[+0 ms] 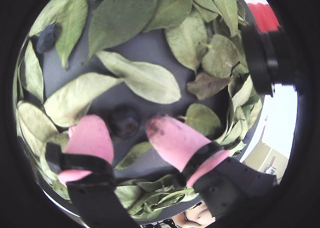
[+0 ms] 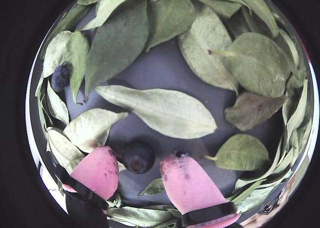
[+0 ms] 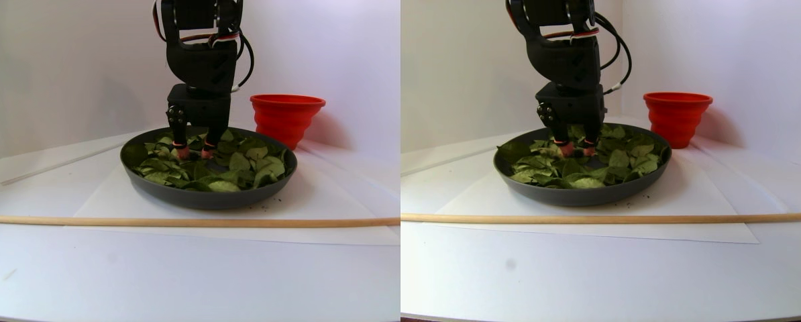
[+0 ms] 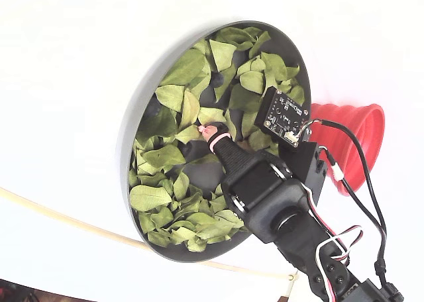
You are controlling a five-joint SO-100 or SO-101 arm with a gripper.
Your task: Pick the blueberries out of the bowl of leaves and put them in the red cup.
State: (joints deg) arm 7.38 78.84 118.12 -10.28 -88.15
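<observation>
My gripper grabs the dark blueberry by its round sides on the bowl's grey bottom next, to drop it into the red cup [image 1: 263, 17].
In both wrist views a dark blueberry [image 1: 125, 122] [image 2: 137, 156] lies on the bare grey floor of the bowl [image 1: 150, 50] [image 2: 165, 70]. My gripper [image 1: 124, 124] [image 2: 140, 158] is open around it. One pink-tipped finger [image 1: 90, 138] stands to its left and the other to its right, with a small gap on the right side. A second blueberry [image 1: 46, 38] [image 2: 60, 77] sits half under the leaves [image 1: 145, 80] [image 2: 165, 110] at the upper left. The red cup [image 3: 286, 117] [image 4: 358, 143] stands just outside the bowl rim [image 4: 129, 136].
The bowl rests on a white paper sheet [image 3: 320, 201] on a white table. A thin wooden stick [image 3: 172, 221] [image 4: 66, 219] lies across the table in front of the bowl. A white wall rises close behind the cup.
</observation>
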